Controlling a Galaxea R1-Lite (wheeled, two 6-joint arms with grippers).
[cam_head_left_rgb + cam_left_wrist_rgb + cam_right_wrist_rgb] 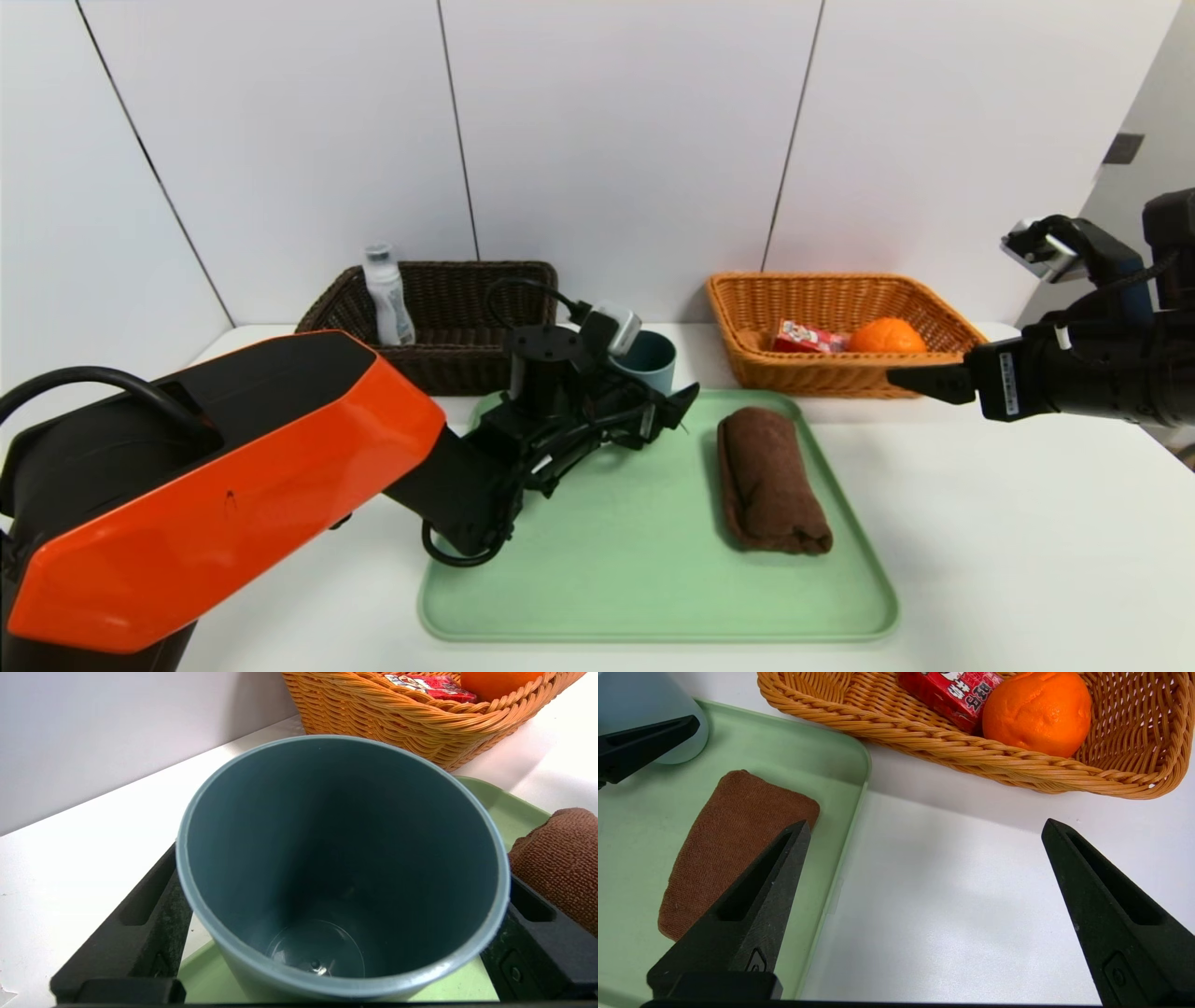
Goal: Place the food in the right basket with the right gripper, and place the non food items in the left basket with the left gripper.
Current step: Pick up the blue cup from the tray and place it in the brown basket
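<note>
My left gripper's fingers reach down on both sides of the blue-grey cup (653, 359). They would hold the cup if I closed now.
A blue-grey cup (653, 359) stands upright at the far edge of the green tray (607, 579). My left gripper (653, 397) is open, with one finger on each side of the cup (327, 835); whether the fingers touch it I cannot tell. A rolled brown towel (770, 481) lies on the tray's right part. The orange wicker basket (840, 378) at the right holds an orange (885, 336) and a red packet (808, 336). My right gripper (901, 378) hovers open and empty in front of that basket, over bare table (925, 823). The dark basket (448, 317) at the left holds a plastic bottle (387, 299).
Both baskets stand against the white back wall. The towel (733, 849) lies well below and to the left of my right gripper. White table surface (1008, 541) stretches to the right of the tray. My left arm's orange shell (205, 485) covers the near left.
</note>
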